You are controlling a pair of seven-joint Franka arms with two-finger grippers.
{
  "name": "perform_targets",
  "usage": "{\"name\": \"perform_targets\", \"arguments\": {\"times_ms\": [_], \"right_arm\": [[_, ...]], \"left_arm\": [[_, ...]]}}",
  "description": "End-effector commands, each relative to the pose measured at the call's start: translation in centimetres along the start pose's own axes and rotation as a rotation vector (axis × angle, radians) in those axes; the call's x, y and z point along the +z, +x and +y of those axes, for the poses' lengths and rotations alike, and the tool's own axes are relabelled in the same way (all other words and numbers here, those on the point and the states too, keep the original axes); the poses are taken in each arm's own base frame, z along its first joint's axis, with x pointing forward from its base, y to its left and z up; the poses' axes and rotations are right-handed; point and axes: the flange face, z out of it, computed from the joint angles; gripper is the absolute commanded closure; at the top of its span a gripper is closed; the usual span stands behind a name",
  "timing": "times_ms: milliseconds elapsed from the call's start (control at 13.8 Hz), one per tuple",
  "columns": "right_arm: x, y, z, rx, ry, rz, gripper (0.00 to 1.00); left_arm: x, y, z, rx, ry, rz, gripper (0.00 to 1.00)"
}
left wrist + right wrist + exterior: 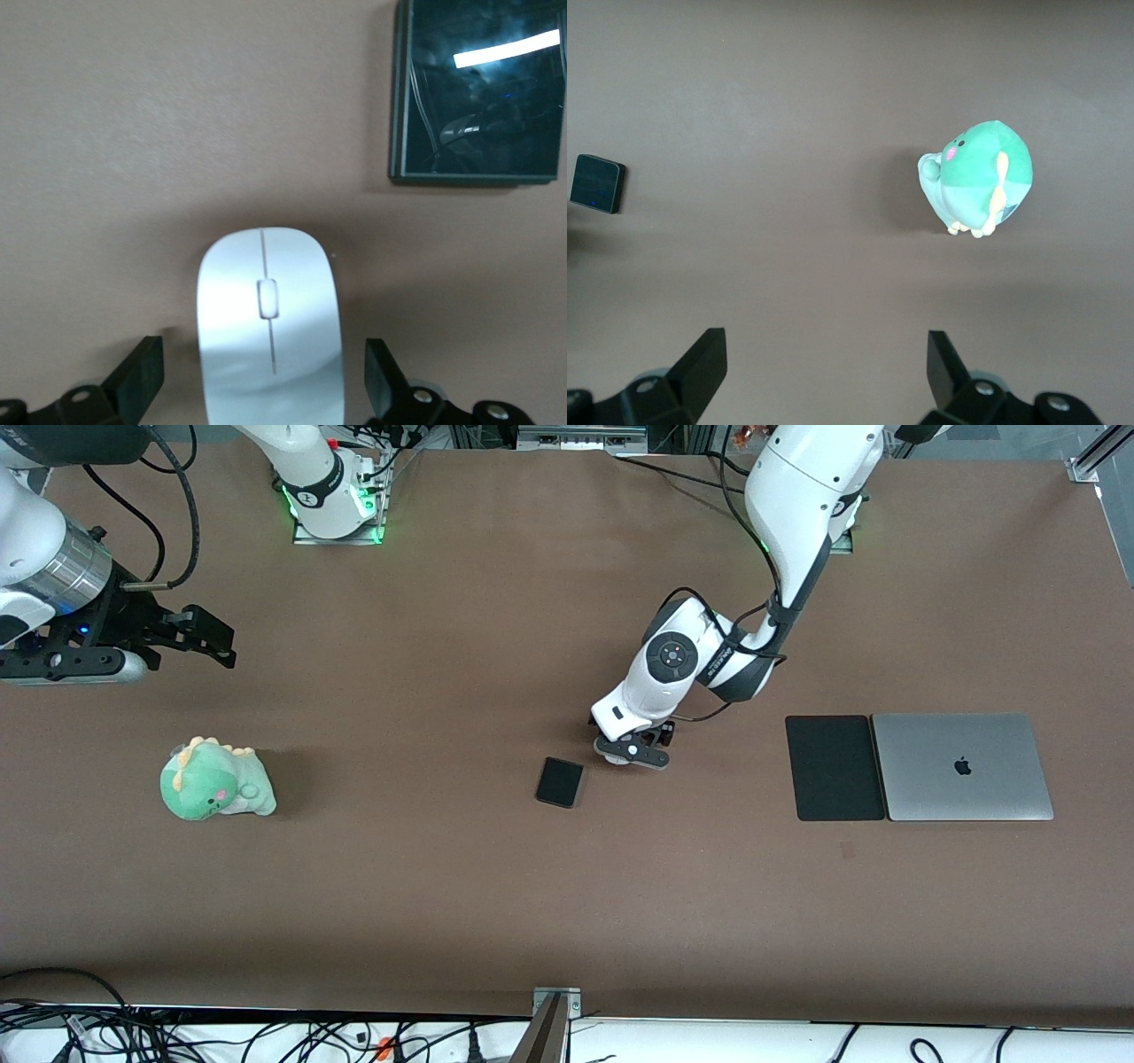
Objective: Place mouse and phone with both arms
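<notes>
My fingers are low on both sides of the white mouse, so my left gripper is ready and should close on the mouse now.
The white mouse (268, 328) lies on the brown table between the open fingers (146, 376) of my left gripper (264, 382). A gap shows on each side, so the fingers do not touch it. In the front view my left gripper (631, 751) covers the mouse. The black phone (560, 782) lies flat just beside it, a little nearer the front camera; it also shows in the left wrist view (478, 93) and the right wrist view (597, 183). My right gripper (217, 646) hangs open and empty over bare table at the right arm's end, waiting.
A green plush dinosaur (217, 779) sits at the right arm's end and shows in the right wrist view (979, 177). A black mouse pad (834, 767) and a closed silver laptop (961, 766) lie side by side toward the left arm's end.
</notes>
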Motion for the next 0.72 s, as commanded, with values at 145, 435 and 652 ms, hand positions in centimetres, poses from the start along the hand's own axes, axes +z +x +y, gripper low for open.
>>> {"name": "perform_targets", "arguments": {"times_ms": [145,435,652], "right_arm": [[-0.5,0.3,0.2,0.006,0.001,0.008,0.00],[0.7,0.8,-0.6,-0.020,-0.001,-0.005,0.00],[4.1,1.8,-2.1,-0.048,-0.012,-0.070,0.00]], "left_arm": [[0.8,-0.5,0.8,0.034,0.033,0.011,0.00],[-0.6,0.4,-0.6,0.047,0.069,0.025,0.80],[-7.6,3.6,-5.4,-0.033,0.118,-0.042,0.80]]}}
